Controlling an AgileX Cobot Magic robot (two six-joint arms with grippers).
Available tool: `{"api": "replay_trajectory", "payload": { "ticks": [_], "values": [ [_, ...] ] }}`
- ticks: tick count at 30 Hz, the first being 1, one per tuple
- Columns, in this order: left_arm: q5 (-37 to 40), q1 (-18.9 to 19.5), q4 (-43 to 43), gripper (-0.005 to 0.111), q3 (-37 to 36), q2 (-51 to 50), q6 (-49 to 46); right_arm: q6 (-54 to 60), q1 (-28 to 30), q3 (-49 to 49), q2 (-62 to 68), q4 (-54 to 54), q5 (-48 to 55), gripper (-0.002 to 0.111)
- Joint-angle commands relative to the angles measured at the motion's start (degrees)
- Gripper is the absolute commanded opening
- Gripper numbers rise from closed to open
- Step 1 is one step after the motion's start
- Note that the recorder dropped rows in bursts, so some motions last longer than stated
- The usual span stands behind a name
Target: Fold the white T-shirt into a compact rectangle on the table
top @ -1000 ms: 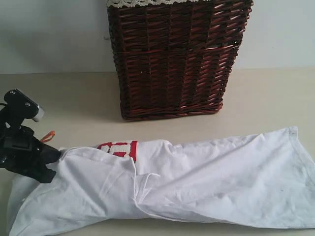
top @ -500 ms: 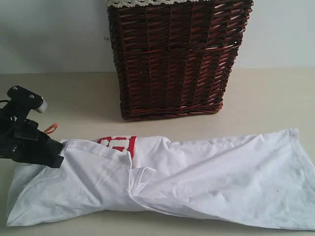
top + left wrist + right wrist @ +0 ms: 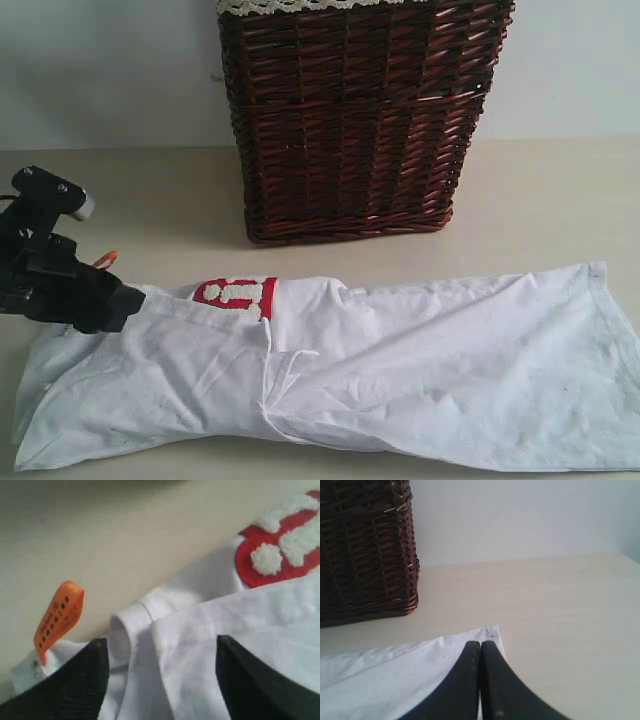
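Observation:
I will grab the folded edge at its tagged end (image 3: 55, 354) with my left gripper next. This is to fold the T-shirt (image 3: 430, 360).
The white T-shirt (image 3: 430, 360) lies as a long wrinkled band across the table (image 3: 540, 200), with its red-outlined letters (image 3: 237, 295) showing at the upper left. My left gripper (image 3: 118, 300) is at the shirt's collar end, next to the orange tag (image 3: 104, 259). In the left wrist view its jaws (image 3: 161, 645) stand wide open over the collar fold (image 3: 210, 630), the tag (image 3: 57, 615) beside one finger. My right gripper (image 3: 481, 644) is shut, its tips well clear of the shirt, short of its near edge (image 3: 490, 630); no cloth shows between them. It is outside the exterior view.
A tall dark wicker basket (image 3: 350, 120) with white lace trim (image 3: 300, 5) stands behind the shirt, close to its upper edge. Bare beige table lies to the basket's right and left. A pale wall (image 3: 100, 70) closes the back.
The left gripper has moved slightly toward the back along the collar end. The shirt's left part has settled flatter on the table, and more of the red letters shows.

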State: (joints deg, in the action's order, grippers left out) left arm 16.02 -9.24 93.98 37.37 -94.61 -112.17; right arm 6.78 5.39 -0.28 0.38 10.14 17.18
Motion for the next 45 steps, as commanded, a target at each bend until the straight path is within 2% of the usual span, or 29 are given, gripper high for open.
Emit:
{"api": "replay_trajectory", "payload": {
  "ticks": [1,3,5,10,16,23,34,38,40,42,45],
  "values": [
    [16.5,0.0,-5.8,0.054,0.3,3.6,0.3,0.2,0.0,0.3,-0.4,0.0,-0.2,0.0],
    [27.7,-0.7,-6.8,0.042,0.0,3.4,-0.8,0.2,0.0,0.3,-0.4,0.0,-0.2,0.0],
    [30.1,-2.8,-6.8,0.035,0.0,1.9,-3.2,0.2,0.0,0.3,-0.4,0.0,-0.2,0.0],
    [24.3,-8.7,-5.7,0.035,0.0,-5.3,-8.1,0.2,0.0,0.3,-0.4,0.0,-0.2,0.0],
    [18.5,-12.0,-4.5,0.035,2.7,-12.4,-8.1,0.2,0.0,0.3,-0.4,0.0,-0.2,0.0],
    [9.2,-12.0,5.7,0.035,8.0,-13.9,-8.1,0.2,0.0,0.3,-0.4,0.0,-0.2,0.0],
    [6.8,-12.0,6.0,0.035,9.4,-11.4,-7.3,0.2,0.0,0.3,-0.4,0.0,-0.2,0.0],
    [1.2,-12.0,6.0,0.035,9.4,-5.1,-4.8,0.2,0.0,0.3,-0.4,0.0,-0.2,0.0],
    [-3.0,-11.7,1.8,0.035,9.1,-0.6,-4.1,0.2,0.0,0.3,-0.4,0.0,-0.2,0.0],
    [-6.5,-10.4,-5.7,0.035,7.0,3.3,1.2,0.2,0.0,0.3,-0.4,0.0,-0.2,0.0],
    [-9.5,-6.0,-9.3,0.035,0.8,6.8,8.6,0.2,0.0,0.3,-0.4,0.0,-0.2,0.0]
  ]
}}
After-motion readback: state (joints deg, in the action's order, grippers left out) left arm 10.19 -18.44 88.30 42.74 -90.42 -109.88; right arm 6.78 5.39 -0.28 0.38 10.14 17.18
